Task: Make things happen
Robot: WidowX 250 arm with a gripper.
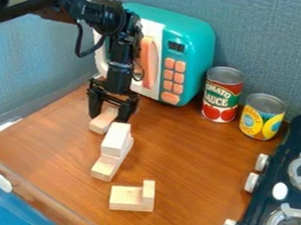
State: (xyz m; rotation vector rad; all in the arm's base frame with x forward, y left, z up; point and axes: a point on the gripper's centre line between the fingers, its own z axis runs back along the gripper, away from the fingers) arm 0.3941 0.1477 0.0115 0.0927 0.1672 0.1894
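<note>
My gripper should next grab the long pale wooden block by its long sides, to add it to the small wooden stack.
My gripper [109,115] hangs low over the back left of the table, in front of the toy microwave. Its fingers stand apart, open around a pale wooden block [102,122] lying on the table; whether they touch it I cannot tell. Just in front, a light block [116,138] rests on top of a longer wooden block [108,165]. Nearer the front, a flat wooden block [125,198] lies with a narrow upright block [148,195] at its right end.
Behind the gripper is the teal microwave [198,39]. To its right stand a tomato sauce can [222,95] and a yellow-labelled can [262,116]. A dark toy stove [274,180] with white knobs lines the right side of the brown table [195,163].
</note>
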